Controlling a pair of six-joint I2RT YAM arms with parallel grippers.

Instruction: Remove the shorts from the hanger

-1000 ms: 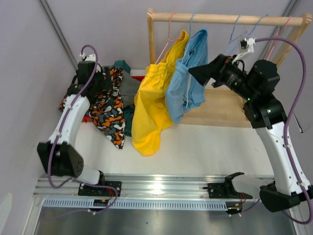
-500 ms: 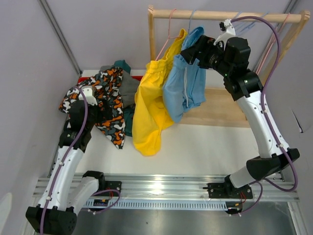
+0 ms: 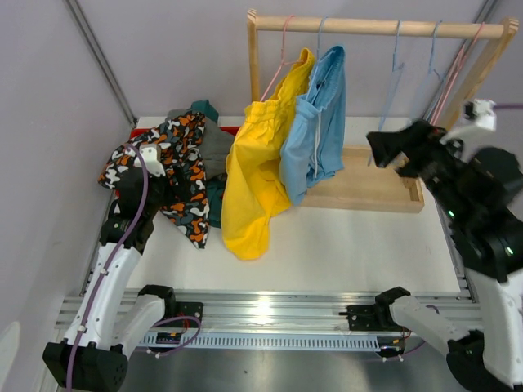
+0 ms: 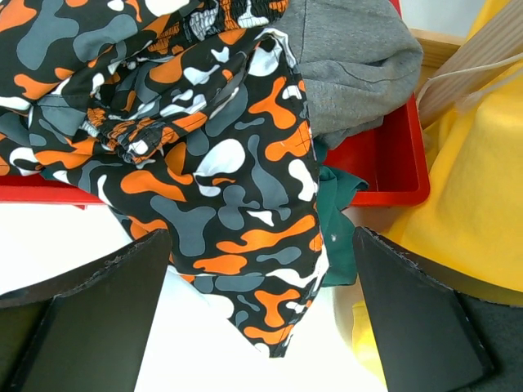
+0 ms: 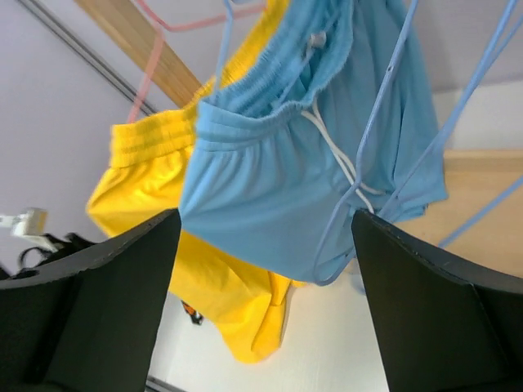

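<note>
The right gripper reaches the blue shorts' hanger and grabs its wire below the hook next, which leaves the shorts free for the left gripper to remove.
The yellow shorts and light blue shorts hang from hangers on the wooden rail. They also show in the right wrist view, the yellow pair behind the blue pair. The camouflage shorts, grey shorts and dark teal shorts lie piled at the left. My left gripper is open and empty over the camouflage pair's hem. My right gripper is open and empty, right of the blue shorts and apart from them.
A red bin lies under the pile. Empty blue hangers and a pink hanger hang on the rail's right half. The rack's wooden base tray sits under them. A grey wall stands at the left.
My right arm has drawn back from the blue shorts, to the right and lower. My left arm pulled back from the pile one second ago and has since stayed still.
</note>
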